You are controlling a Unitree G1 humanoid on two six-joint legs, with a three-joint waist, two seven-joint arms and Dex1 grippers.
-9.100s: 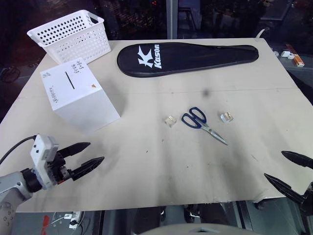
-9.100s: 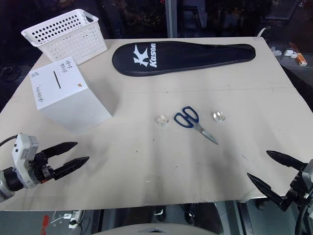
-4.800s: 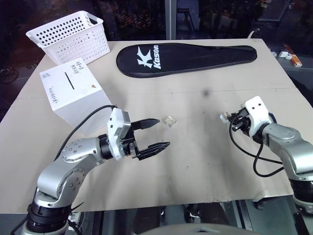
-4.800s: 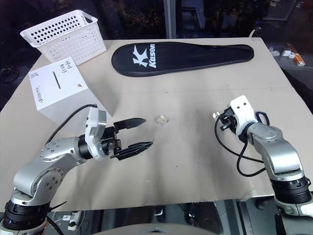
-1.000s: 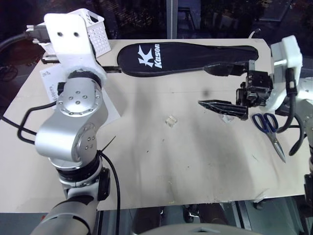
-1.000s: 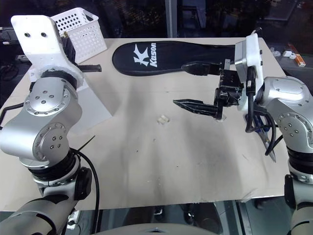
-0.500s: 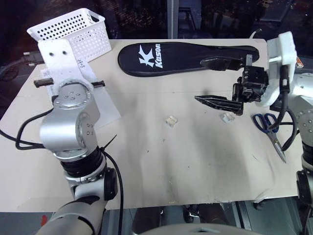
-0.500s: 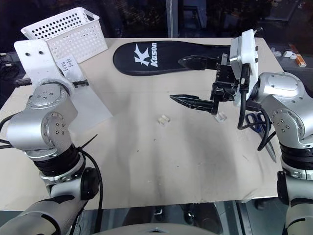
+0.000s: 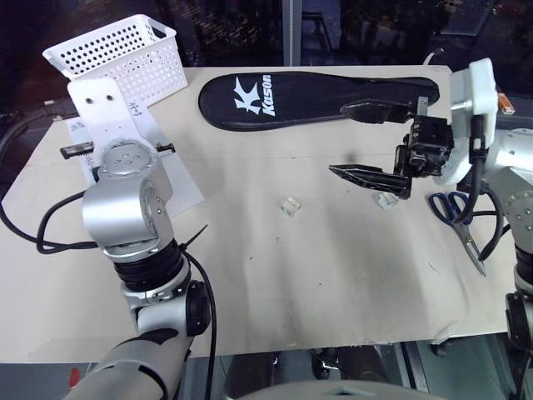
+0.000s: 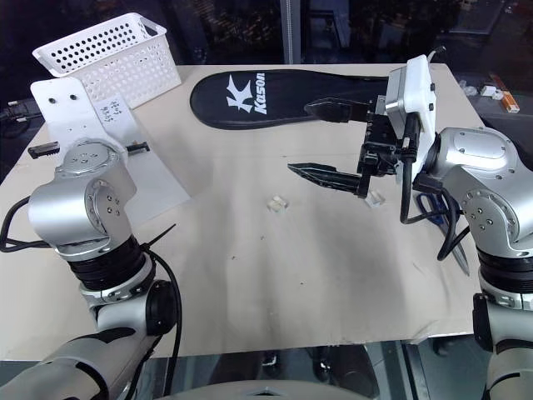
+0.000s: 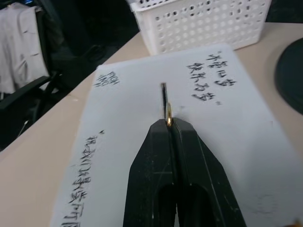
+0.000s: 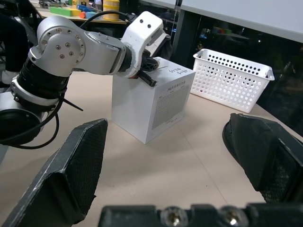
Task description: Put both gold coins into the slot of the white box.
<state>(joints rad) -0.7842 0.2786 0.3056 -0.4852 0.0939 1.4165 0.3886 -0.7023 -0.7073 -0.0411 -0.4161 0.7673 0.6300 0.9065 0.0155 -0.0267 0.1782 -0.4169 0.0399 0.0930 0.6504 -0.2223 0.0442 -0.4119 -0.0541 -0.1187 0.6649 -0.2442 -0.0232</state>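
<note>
The gold coin (image 11: pixel 168 113) stands edge-on in the black slot (image 11: pixel 164 94) in the left wrist view, so my left gripper needs to release it.
In the left wrist view my left gripper (image 11: pixel 169 124) is shut on a gold coin (image 11: pixel 168 113), pinched edge-on at its tips. The coin stands right at the near end of the black slot (image 11: pixel 164 94) in the top of the white box (image 11: pixel 118 142). Seen from the right wrist, the left gripper (image 12: pixel 150 80) rests over the box's top (image 12: pixel 161 109). My right gripper (image 9: pixel 354 142) hangs open and empty above mid-table. Two small pale glinting pieces (image 9: pixel 290 206) (image 9: pixel 385 201) lie on the table; I cannot tell whether either is a coin.
A white perforated basket (image 9: pixel 125 58) stands behind the box at the far left. A long black racket cover (image 9: pixel 316 96) lies across the back. Blue-handled scissors (image 9: pixel 456 218) lie at the right, under my right arm.
My left arm has sunk and swung left, bringing the shut gripper down over the box's top. The right gripper has held still, open.
</note>
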